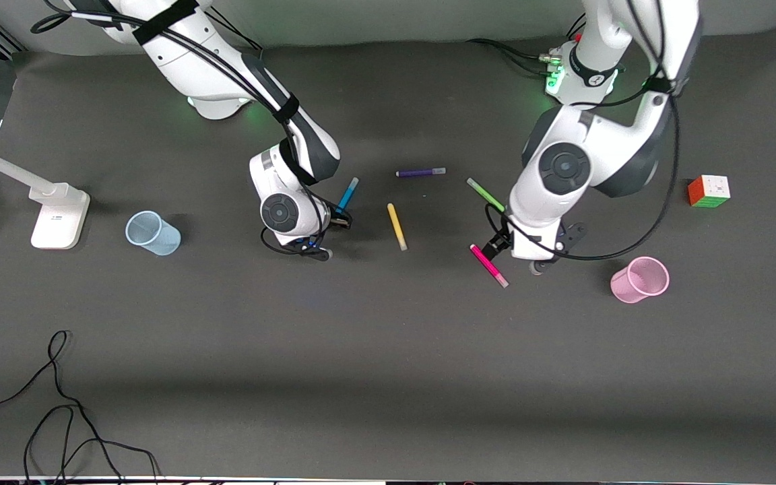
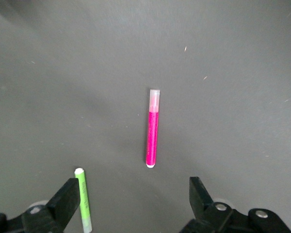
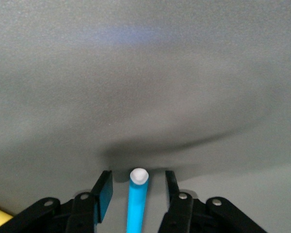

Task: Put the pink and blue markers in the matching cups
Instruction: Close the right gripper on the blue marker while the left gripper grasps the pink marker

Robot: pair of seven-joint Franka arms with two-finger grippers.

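Observation:
I need to grab the pink marker with my left gripper next by its solid pink body (image 1: pixel 483 260), so that I can place it in the pink cup (image 1: pixel 640 279).
The blue marker (image 1: pixel 346 197) lies on the dark mat. My right gripper (image 1: pixel 338 219) is down over the end of it nearer the front camera. In the right wrist view the marker (image 3: pixel 137 204) sits between the open fingers (image 3: pixel 104 194) with a gap on each side. The pink marker (image 1: pixel 488 265) lies by my left gripper (image 1: pixel 496 246). In the left wrist view that gripper (image 2: pixel 133 199) is wide open and the pink marker (image 2: pixel 152 138) lies just ahead of its fingertips, untouched. The pale blue cup (image 1: pixel 152 233) stands toward the right arm's end of the table. The pink cup (image 1: pixel 640 279) stands toward the left arm's end.
A green pen (image 1: pixel 486 195) lies close beside the left gripper and shows by one finger in the left wrist view (image 2: pixel 84 199). A yellow pen (image 1: pixel 397 226) and a purple pen (image 1: pixel 420 172) lie mid-table. A puzzle cube (image 1: pixel 708 191), a white stand (image 1: pixel 58 209) and loose cables (image 1: pixel 58 404) sit at the edges.

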